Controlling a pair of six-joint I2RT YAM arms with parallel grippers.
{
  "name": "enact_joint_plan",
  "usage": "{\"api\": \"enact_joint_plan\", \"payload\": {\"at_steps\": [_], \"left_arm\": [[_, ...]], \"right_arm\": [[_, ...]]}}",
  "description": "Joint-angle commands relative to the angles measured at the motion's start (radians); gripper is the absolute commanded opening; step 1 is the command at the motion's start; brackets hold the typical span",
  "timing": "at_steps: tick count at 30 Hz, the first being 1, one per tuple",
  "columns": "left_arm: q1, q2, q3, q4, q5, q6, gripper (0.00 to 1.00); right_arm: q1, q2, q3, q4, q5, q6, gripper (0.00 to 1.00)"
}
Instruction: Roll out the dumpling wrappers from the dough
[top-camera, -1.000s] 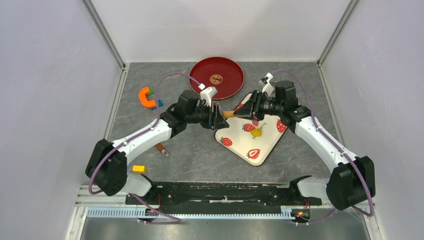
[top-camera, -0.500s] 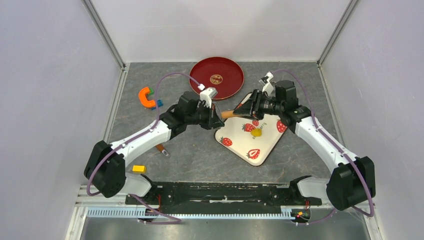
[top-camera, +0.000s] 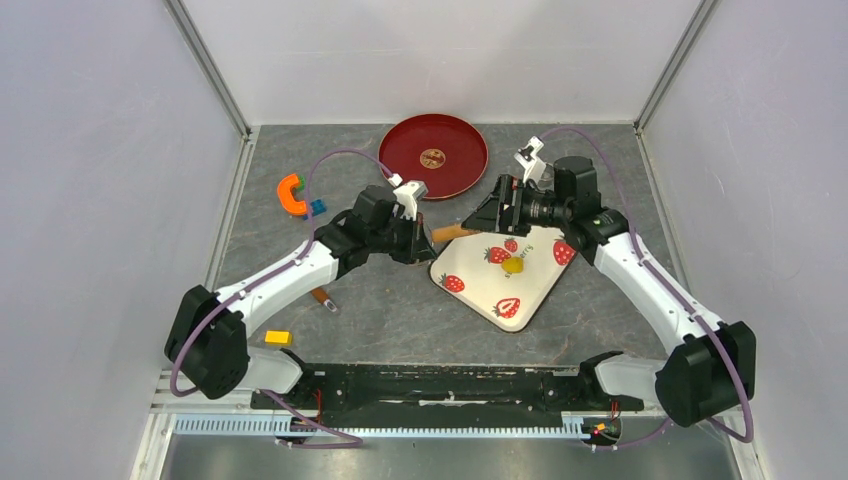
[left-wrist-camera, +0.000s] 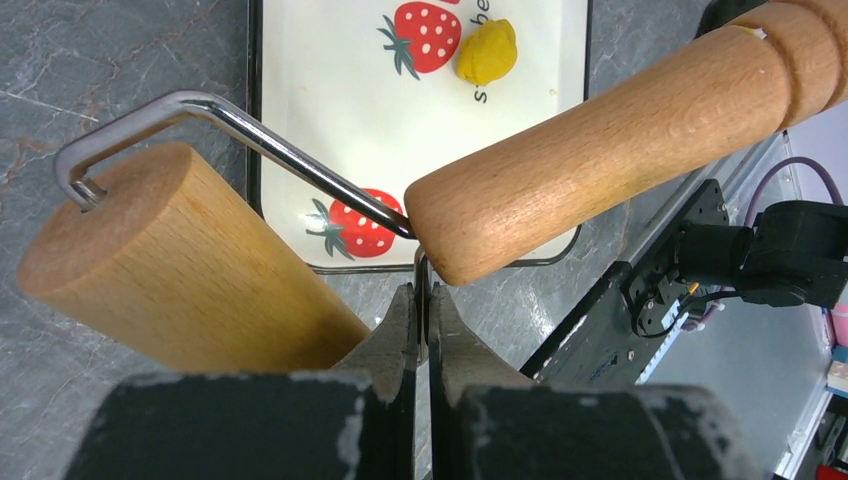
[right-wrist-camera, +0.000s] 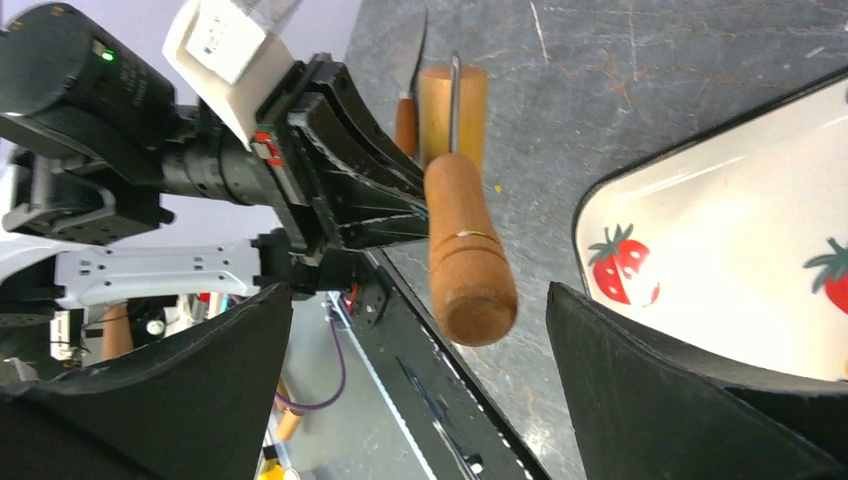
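Observation:
The wooden roller has to roll out the dough with the drum (left-wrist-camera: 190, 270), so my right gripper needs to grab the roller by its long handle and leave that part free.
A wooden roller hangs between the two arms, with a drum (left-wrist-camera: 190, 270), a bent metal wire (left-wrist-camera: 250, 125) and a long handle (left-wrist-camera: 600, 140). My left gripper (left-wrist-camera: 422, 290) is shut on the wire just behind the handle's end; from above it (top-camera: 425, 236) sits left of the handle (top-camera: 452, 232). My right gripper (right-wrist-camera: 418, 297) is open, its wide fingers either side of the handle's (right-wrist-camera: 465, 250) free end without touching it. A yellow lump of dough (top-camera: 512, 265) lies on the strawberry tray (top-camera: 490, 287), also seen from the left wrist as the dough (left-wrist-camera: 486, 52). The dumpling wrappers are out of view.
A red plate (top-camera: 433, 155) stands at the back. An orange C-shaped piece (top-camera: 292, 195) with a blue block (top-camera: 318, 207) lies at the left. A small knife (top-camera: 322, 298) and a yellow block (top-camera: 278, 338) lie near the left arm. Walls close off three sides.
My left gripper closed on the roller's wire. My right gripper opened and let go of the handle, drawing back a little. The roller shifted slightly left with the left arm.

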Motion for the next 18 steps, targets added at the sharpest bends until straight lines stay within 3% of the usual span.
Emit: {"api": "enact_joint_plan", "payload": {"at_steps": [1, 8, 13, 18], "left_arm": [[0.0, -0.045, 0.025, 0.015, 0.011, 0.012, 0.02], [0.001, -0.049, 0.025, -0.004, 0.02, 0.025, 0.02], [0.001, -0.045, 0.024, -0.01, 0.021, 0.029, 0.02], [0.001, -0.044, 0.024, -0.01, 0.021, 0.032, 0.02]], "right_arm": [[0.01, 0.029, 0.054, -0.057, 0.03, -0.102, 0.98], [0.045, 0.135, 0.113, -0.05, -0.005, -0.109, 0.95], [0.083, 0.194, 0.161, -0.053, 0.025, -0.099, 0.69], [0.114, 0.229, 0.172, -0.05, 0.036, -0.087, 0.55]]}}
